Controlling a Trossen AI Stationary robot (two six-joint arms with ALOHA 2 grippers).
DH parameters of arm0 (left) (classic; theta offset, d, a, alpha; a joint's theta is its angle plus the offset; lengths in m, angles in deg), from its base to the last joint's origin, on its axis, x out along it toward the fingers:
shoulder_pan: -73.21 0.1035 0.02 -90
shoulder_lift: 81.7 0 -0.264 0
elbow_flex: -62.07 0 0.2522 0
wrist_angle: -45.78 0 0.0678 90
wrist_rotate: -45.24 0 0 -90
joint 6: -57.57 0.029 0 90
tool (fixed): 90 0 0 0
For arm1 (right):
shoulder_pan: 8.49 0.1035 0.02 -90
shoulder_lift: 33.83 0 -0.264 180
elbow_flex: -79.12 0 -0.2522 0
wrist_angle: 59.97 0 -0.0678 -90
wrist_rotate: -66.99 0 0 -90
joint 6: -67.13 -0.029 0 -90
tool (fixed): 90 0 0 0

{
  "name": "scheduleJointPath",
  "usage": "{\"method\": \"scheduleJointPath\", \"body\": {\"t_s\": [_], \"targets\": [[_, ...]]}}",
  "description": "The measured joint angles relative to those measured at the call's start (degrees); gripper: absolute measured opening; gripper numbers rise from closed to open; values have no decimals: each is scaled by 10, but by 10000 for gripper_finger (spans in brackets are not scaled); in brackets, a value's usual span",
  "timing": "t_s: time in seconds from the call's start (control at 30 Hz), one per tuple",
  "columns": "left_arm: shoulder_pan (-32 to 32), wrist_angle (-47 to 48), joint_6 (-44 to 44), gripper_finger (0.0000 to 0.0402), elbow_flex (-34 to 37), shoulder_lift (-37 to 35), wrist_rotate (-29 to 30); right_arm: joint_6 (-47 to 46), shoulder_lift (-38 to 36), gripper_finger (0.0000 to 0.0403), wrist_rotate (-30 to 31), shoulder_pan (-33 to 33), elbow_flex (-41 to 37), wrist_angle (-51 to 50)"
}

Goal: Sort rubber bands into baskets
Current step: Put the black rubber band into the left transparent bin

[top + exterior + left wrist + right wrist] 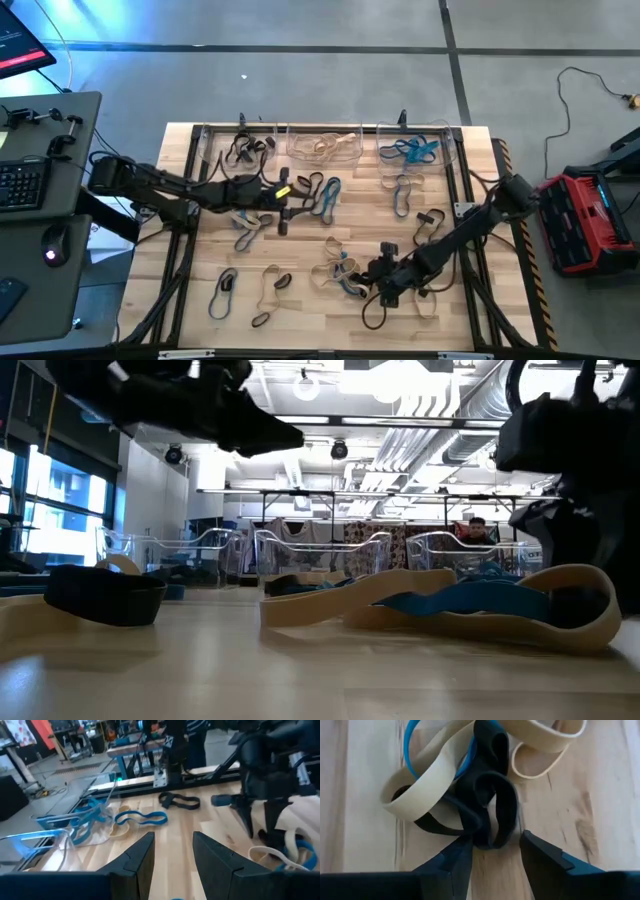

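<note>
My right gripper's fingers are on either side of the black band's looped end [492,835], so it is now time to close on that end.
Three clear baskets stand along the far edge: the left one [240,148] holds black bands, the middle one [325,146] tan bands, the right one [415,150] blue bands. Loose bands lie all over the table. My right gripper [385,285] is open and low at the near middle. Its fingers [462,855] stand on either side of the end of a black band [492,805], which is tangled with a tan band [430,785] and a blue band [410,740]. My left gripper [172,837] is open and empty, above the table's middle [290,200]. My right gripper has the black band's looped end [487,840] between its open fingertips. The band stands on its edge in curled loops on the table. I cannot tell whether either finger touches it.
Blue and black bands [322,195] lie just right of my left gripper. More bands lie at the near left [250,290] and right of centre [405,190]. A black band [179,800] and a blue band [142,818] lie ahead of the left gripper. A metal frame runs around the table.
</note>
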Motion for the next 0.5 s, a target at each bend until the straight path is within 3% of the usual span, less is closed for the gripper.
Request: {"method": "scheduleJointPath", "body": {"t_s": [0.17, 0.4, 0.5], "targets": [[-11, -45, -20, 126, 30, 0, 1, 11, 7, 120, 9, 0, 1, 14], [-22, -47, -37, 126, 40, 0, 1, 16, -22, 11, 19, -1, 0, -14], [-26, -45, -43, 126, 40, 0, 1, 10, -47, 14, 38, -2, 0, -30]]}}
